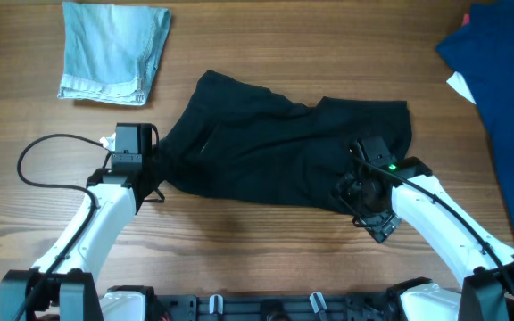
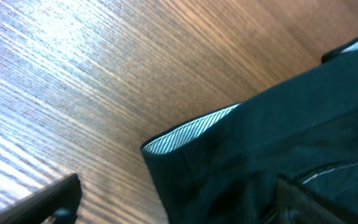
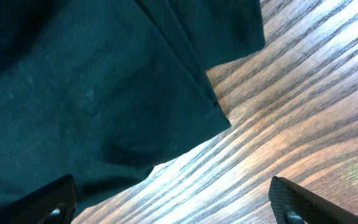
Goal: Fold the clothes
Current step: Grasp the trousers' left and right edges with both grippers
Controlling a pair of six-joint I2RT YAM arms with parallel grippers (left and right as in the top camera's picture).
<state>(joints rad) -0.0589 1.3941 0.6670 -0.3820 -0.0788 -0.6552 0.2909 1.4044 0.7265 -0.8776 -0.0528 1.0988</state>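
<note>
My left gripper should move down first and then close on the garment's corner, as the garment's corner (image 1: pixel 161 167) (image 2: pixel 160 153) is between its open fingers, above the undented garment.
A black garment (image 1: pixel 284 152) lies spread and rumpled across the middle of the table. My left gripper (image 1: pixel 150 174) is at its left edge, open, with the garment's corner (image 2: pixel 272 143) and its striped inner lining between the spread fingers (image 2: pixel 179 208). My right gripper (image 1: pixel 360 198) is at the garment's lower right edge, open. In the right wrist view its fingers (image 3: pixel 173 208) straddle the cloth's edge (image 3: pixel 92 93) and bare wood. Neither gripper holds anything.
A folded light-blue denim piece (image 1: pixel 114 52) lies at the back left. A blue garment (image 1: pixel 507 98) lies along the right edge, with a bit of white beside it. The left arm's black cable (image 1: pixel 34 152) loops above the wooden table (image 1: pixel 266 53).
</note>
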